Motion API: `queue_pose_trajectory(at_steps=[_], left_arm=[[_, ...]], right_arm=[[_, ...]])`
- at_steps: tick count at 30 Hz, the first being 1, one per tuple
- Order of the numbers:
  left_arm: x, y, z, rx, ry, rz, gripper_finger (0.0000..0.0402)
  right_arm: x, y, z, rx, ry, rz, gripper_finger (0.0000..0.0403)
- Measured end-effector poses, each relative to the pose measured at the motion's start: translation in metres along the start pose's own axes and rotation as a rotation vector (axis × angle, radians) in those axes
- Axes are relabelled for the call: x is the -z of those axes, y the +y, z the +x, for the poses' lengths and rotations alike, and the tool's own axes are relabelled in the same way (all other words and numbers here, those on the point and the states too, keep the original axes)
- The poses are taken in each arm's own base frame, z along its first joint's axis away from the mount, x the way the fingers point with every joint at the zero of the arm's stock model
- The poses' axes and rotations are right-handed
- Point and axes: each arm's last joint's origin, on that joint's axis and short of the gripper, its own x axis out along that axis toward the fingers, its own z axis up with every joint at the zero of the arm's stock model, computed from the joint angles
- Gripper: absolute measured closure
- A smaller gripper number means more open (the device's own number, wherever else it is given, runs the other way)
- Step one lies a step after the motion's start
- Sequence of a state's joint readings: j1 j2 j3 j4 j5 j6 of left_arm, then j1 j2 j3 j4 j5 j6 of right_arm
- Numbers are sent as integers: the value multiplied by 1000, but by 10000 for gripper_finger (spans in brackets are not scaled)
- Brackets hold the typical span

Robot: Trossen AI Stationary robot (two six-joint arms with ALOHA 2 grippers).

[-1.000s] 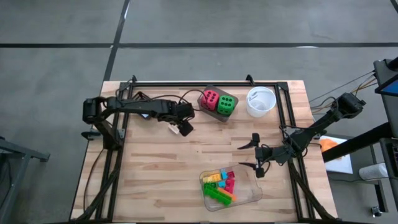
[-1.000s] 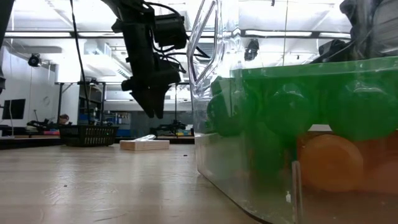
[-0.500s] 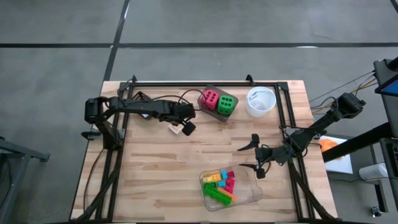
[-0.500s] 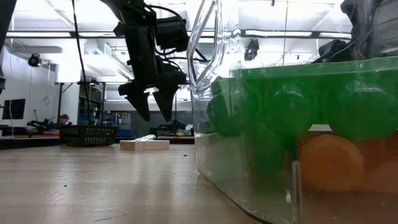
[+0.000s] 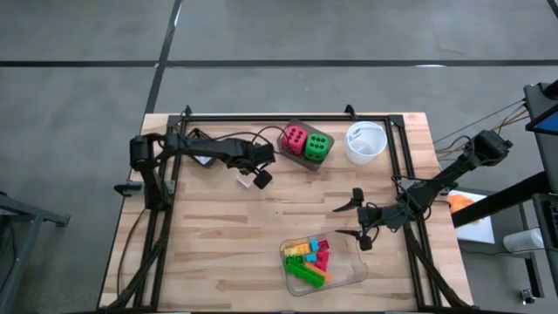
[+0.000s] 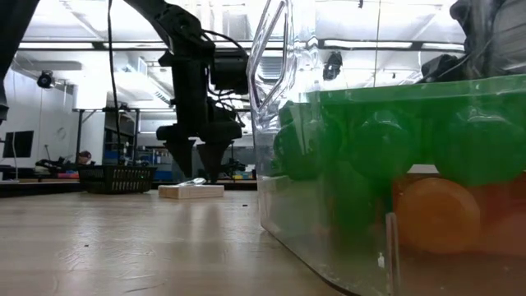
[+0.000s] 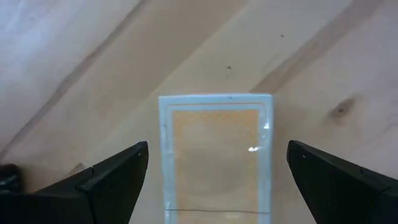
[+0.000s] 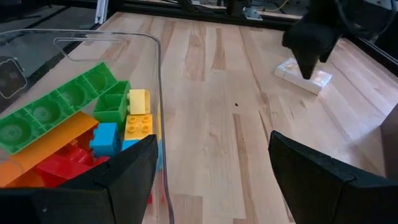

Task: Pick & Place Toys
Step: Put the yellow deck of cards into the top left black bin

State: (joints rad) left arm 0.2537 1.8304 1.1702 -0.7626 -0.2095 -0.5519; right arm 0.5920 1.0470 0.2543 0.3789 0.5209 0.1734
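The left gripper grabs the card pack's long white-rimmed edges next, to put the pack in the dark box.
A small flat card pack with a white rim (image 7: pixel 216 155) lies flat on the wooden table (image 5: pixel 218 253), left of centre (image 5: pixel 247 181). My left gripper (image 7: pixel 217 146) points down over it and is open. One finger stands on each side of the pack, close above the table (image 6: pixel 200 174), touching nothing. My right gripper (image 5: pixel 357 220) waits open at the right, level, beside a clear tray (image 5: pixel 349 272). The tray holds several bright bricks (image 8: pixel 81 118). A pink-red die (image 5: pixel 296 138) and a green die (image 5: pixel 317 146) stand side by side at the far middle.
A white round bowl (image 5: pixel 366 141) stands right of the dice at the far edge. A black frame (image 5: pixel 397 166) runs along the table's far, left and right sides. Bare wood lies between the card pack and the tray.
My left gripper has opened wider and has gone down toward the card pack, so its fingers now stand on either side of it just above the table. The pack has stayed where it was.
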Motion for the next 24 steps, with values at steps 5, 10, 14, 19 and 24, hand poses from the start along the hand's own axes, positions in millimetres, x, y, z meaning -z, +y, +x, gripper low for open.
queue_pose_trajectory(at_steps=[5,10,14,19,24], left_arm=[[-4,5,2,10,6,5,19],[-2,4,10,28,51,21,19],[3,5,24,27,95,28,19],[8,5,36,49,113,52,19],[8,4,38,35,102,67,19]], right_arm=[[1,0,0,-3,5,1,102],[1,0,0,-4,7,0,102],[1,0,0,-6,9,2,102],[1,0,0,-6,13,0,102],[1,0,0,-5,14,2,102]])
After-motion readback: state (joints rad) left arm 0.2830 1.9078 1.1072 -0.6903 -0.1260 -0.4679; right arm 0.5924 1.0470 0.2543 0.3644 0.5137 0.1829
